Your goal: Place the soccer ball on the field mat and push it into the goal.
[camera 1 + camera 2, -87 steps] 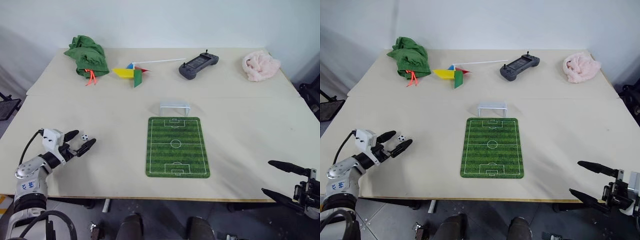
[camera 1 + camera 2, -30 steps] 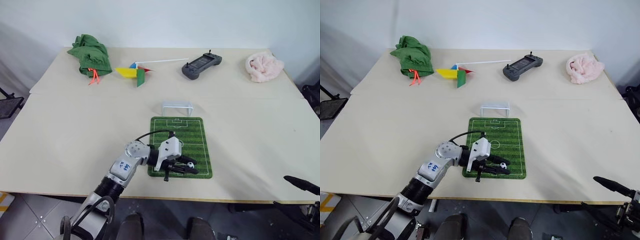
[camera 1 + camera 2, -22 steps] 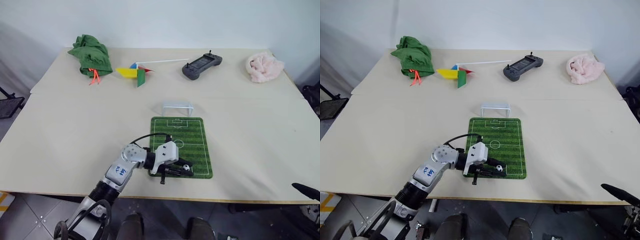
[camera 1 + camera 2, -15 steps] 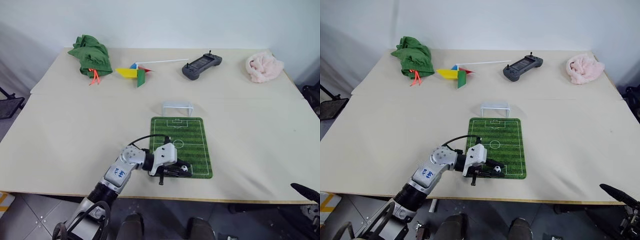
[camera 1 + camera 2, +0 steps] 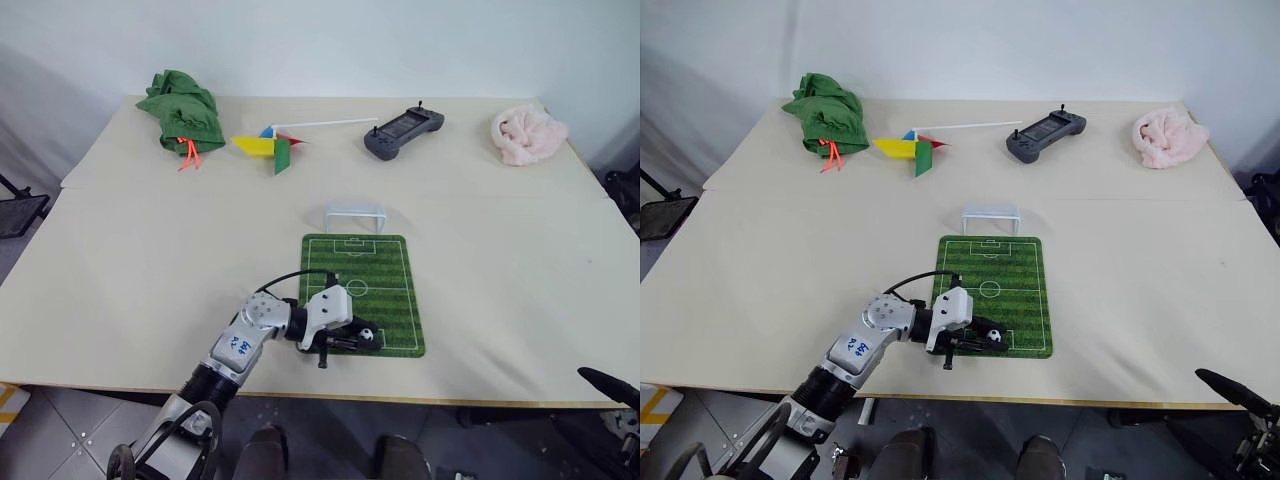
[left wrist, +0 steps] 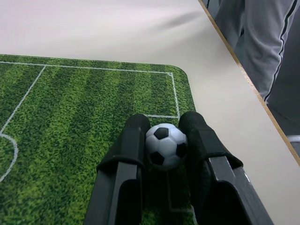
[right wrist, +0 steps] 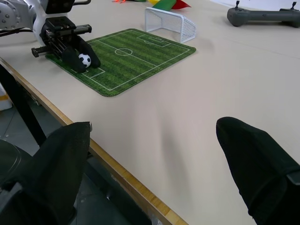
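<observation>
The soccer ball (image 5: 366, 334) (image 6: 165, 145) is in my left gripper low over the turf and would stay on the green field mat, so my left gripper should open its fingers.
The soccer ball (image 6: 165, 145), white with black patches, sits pinched between the two black fingers (image 6: 133, 140) of my left gripper (image 6: 165, 124). That left gripper (image 5: 365, 340) is shut on the ball low over the near penalty area of the field mat (image 5: 362, 270); I cannot tell if the ball touches the turf. The small white goal (image 5: 354, 212) stands just past the mat's far end. My right gripper (image 7: 154, 164) is open and empty off the table's front right edge, one finger (image 5: 1230, 388) showing at the lower right.
Along the table's far side lie a bunched green cloth (image 5: 180, 105), a coloured pinwheel (image 5: 272, 145), a dark handheld controller (image 5: 402, 131) and a pink cloth (image 5: 525, 133). The table's front edge (image 7: 126, 180) runs close to the mat's near end.
My left gripper, now shut on the ball, has moved slightly to the left, over the mat's near end. The right gripper has hardly moved.
</observation>
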